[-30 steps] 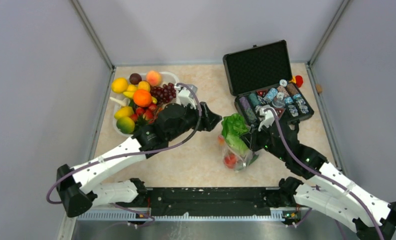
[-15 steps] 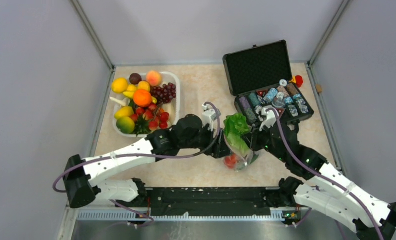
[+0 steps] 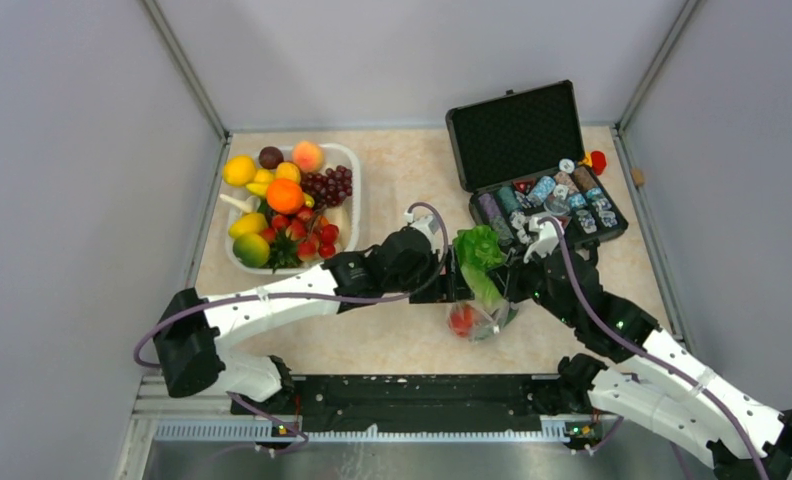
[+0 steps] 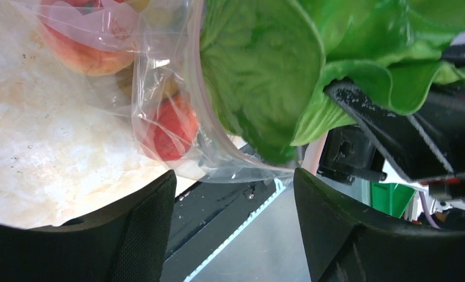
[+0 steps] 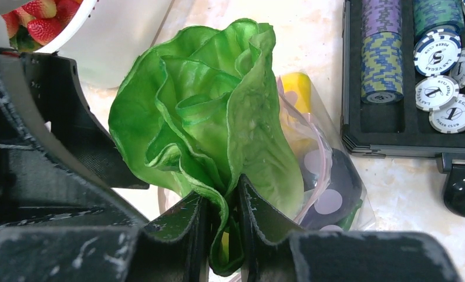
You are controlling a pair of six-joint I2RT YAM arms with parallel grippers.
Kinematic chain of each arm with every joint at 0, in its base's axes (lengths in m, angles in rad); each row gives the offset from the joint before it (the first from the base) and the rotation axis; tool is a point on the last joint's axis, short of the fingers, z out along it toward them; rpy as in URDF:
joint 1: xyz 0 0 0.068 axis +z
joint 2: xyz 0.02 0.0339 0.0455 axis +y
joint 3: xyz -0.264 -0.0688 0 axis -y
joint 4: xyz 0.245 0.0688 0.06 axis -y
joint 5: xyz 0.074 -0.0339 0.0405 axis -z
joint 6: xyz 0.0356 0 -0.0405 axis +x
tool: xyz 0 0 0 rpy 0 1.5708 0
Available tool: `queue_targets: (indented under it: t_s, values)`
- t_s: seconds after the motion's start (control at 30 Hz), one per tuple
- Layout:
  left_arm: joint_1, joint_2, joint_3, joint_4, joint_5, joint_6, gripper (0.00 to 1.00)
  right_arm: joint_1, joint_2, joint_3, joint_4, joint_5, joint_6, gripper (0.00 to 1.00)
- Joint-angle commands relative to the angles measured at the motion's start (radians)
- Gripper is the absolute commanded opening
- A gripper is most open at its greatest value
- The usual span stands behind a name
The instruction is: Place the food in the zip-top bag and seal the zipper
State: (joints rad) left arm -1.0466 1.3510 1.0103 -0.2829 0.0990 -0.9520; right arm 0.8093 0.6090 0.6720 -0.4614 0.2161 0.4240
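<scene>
My left gripper is to hold the bag's opening open for putting the lettuce inside, so it should next grab the bag's rim (image 4: 202, 88) at the pink zipper (image 4: 237, 154).
My right gripper (image 5: 223, 229) is shut on the lower leaves of the green lettuce (image 5: 218, 111). It holds the lettuce upright in the open mouth of the clear zip-top bag (image 3: 477, 318). The lettuce (image 3: 479, 250) sticks well out of the bag. Inside the bag are a dark purple eggplant (image 5: 330, 182), a yellow fruit (image 5: 296, 88), a peach (image 4: 77, 50) and a red fruit (image 4: 171, 126). The pink zipper (image 5: 319, 153) curves round the lettuce, unsealed. My left gripper (image 4: 233, 205) is open at the bag's left side, with the bag's rim (image 4: 202, 88) just beyond its fingertips.
A white basin (image 3: 353, 200) of toy fruit stands at the back left. An open black case (image 3: 517, 130) of chips stands at the back right, close behind the bag. A small red object (image 3: 598, 160) lies beside the case.
My left arm has swung from the basin rightward to the bag's left side. My right gripper has kept hold of the lettuce, which still stands about as high.
</scene>
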Motion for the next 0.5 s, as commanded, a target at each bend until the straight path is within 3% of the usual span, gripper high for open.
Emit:
queue_targets:
  t_s: [0.0,0.17,0.33,0.47]
  values:
    - [-0.013,0.055,0.116,-0.101,-0.086,-0.151,0.72,0.005,-0.005,0.017,0.026,0.024,0.013,0.17]
    - [-0.02,0.119,0.174,-0.132,-0.105,-0.201,0.62,0.004,0.011,0.012,0.05,0.012,0.011,0.17]
    - [-0.026,0.139,0.189,-0.164,-0.106,-0.195,0.41,0.004,0.011,0.017,0.047,0.028,0.002,0.17]
    - [-0.028,0.158,0.188,-0.195,-0.104,-0.19,0.36,0.005,0.006,0.019,0.046,0.032,-0.001,0.17]
